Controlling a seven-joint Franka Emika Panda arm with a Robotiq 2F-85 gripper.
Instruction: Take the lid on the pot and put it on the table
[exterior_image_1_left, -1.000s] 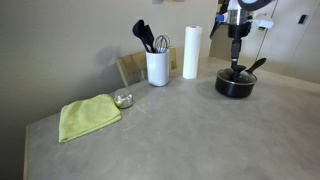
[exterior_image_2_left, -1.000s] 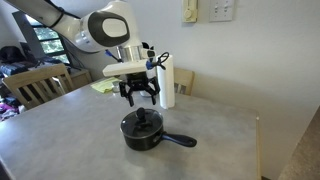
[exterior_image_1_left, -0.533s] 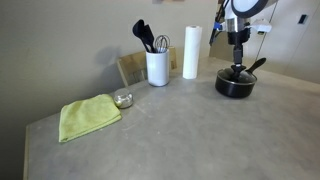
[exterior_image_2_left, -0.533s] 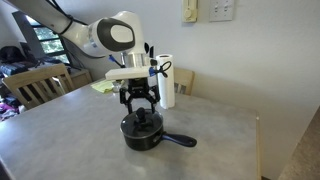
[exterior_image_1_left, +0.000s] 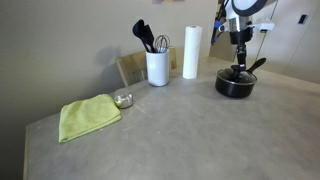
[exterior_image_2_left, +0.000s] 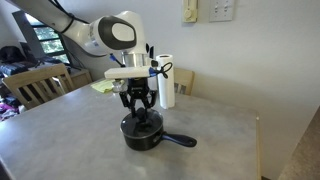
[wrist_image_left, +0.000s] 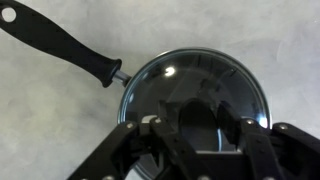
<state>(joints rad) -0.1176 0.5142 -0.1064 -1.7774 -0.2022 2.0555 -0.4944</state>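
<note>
I would leave the lid where it is if I lifted my gripper now, because its fingers are apart around the dark knob.
The black pot (exterior_image_1_left: 236, 84) stands on the grey table (exterior_image_1_left: 180, 135) with its long handle (exterior_image_2_left: 180, 140) sticking out sideways. The clear glass lid (wrist_image_left: 190, 72) sits on the pot (exterior_image_2_left: 142, 132), metal rim level all round. My gripper (exterior_image_2_left: 141, 108) reaches down at a slight tilt over the lid's centre. In the wrist view my gripper (wrist_image_left: 200, 120) has its fingers drawn in on either side of the dark knob, which they mostly hide. I cannot make out whether the pads touch the knob. In an exterior view the gripper (exterior_image_1_left: 238, 68) hangs just above the pot.
A white utensil holder (exterior_image_1_left: 157, 67) and a paper towel roll (exterior_image_1_left: 191, 52) stand at the back. A green cloth (exterior_image_1_left: 88, 116) and a small metal bowl (exterior_image_1_left: 123, 99) lie further along the table. A wooden chair (exterior_image_2_left: 40, 88) is beyond the table edge.
The gripper has come down onto the lid's centre, and its fingers have drawn inward from wide open toward the knob. Pot and lid have not moved.
</note>
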